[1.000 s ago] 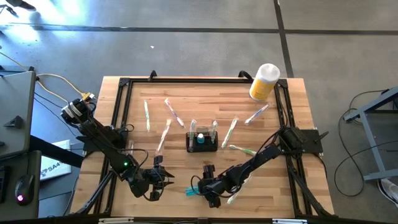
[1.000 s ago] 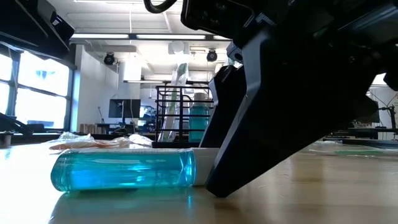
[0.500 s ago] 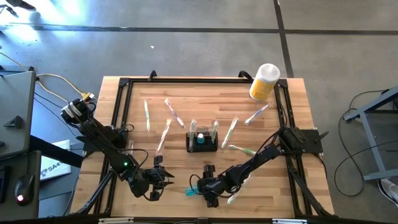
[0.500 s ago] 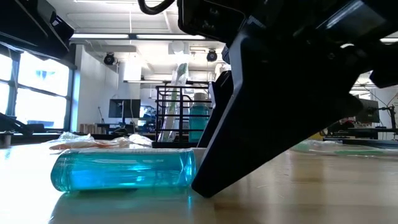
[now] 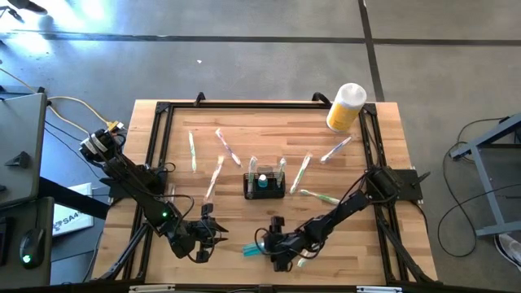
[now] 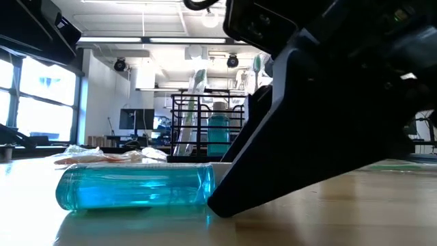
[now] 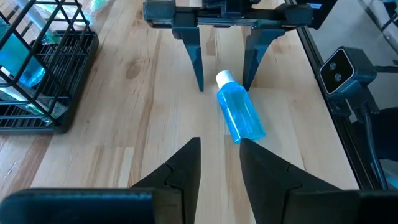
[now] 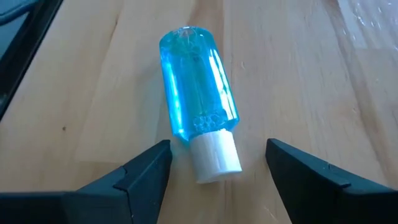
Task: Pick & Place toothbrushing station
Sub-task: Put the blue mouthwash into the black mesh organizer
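My right gripper reaches the blue bottle and grabs its white cap (image 8: 214, 158) next, so the bottle's blue body stays free to slide into the wire caddy.
The toothbrushing station (image 5: 264, 185), a small black wire-mesh caddy, stands on its base at the table's middle, with a teal bottle and wrapped toothbrushes upright in it. A clear blue bottle (image 8: 198, 87) with a white cap (image 8: 214, 158) lies on its side near the table's front edge. My right gripper (image 8: 217, 144) is open, slanting down at the bottle's cap end. One finger stands on either side of the cap, clear of it. To the bottle's left my left gripper (image 7: 219, 162) hangs open above the table, with nothing between its fingers.
Several wrapped toothbrushes (image 5: 218, 175) lie scattered on the wood around the caddy. A yellow cylinder with a white lid (image 5: 346, 106) stands at the far right corner. A black frame (image 5: 163, 110) runs along the table's edges.
My right gripper has sunk toward the table and tipped to a flatter slant, so that its fingers now stand lower on either side of the bottle's cap end. The bottle has not moved.
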Motion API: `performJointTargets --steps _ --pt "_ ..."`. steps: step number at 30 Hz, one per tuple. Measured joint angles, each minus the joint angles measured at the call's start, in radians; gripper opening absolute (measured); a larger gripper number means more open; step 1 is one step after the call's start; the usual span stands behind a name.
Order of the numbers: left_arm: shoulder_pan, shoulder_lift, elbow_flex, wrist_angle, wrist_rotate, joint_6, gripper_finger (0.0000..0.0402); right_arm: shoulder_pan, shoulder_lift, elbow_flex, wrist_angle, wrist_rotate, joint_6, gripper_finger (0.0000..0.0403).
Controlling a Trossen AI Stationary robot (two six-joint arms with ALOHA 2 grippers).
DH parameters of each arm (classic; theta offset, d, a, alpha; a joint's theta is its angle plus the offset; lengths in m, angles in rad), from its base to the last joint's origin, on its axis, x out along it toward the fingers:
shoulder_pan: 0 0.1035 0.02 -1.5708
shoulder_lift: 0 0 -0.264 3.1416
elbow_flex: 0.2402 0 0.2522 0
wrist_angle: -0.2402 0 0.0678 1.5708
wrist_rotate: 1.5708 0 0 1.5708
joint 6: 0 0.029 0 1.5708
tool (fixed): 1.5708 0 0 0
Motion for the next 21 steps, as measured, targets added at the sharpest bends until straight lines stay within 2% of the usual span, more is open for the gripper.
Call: performJointTargets --steps 6,14,21 --pt "0.000 0.000 0.000 0.000 0.000 0.000 0.0106 0.003 0.001 -0.063 0.150 0.014 -0.001 0.0258" --pt "0.000 0.000 0.000 0.001 0.000 0.000 0.0106 0.028 0.005 -0.209 0.448 0.057 0.005 0.0258" --pt "0.000 0.000 0.000 0.001 0.000 0.000 0.0106 0.045 0.006 -0.252 0.506 0.091 0.008 0.0258"
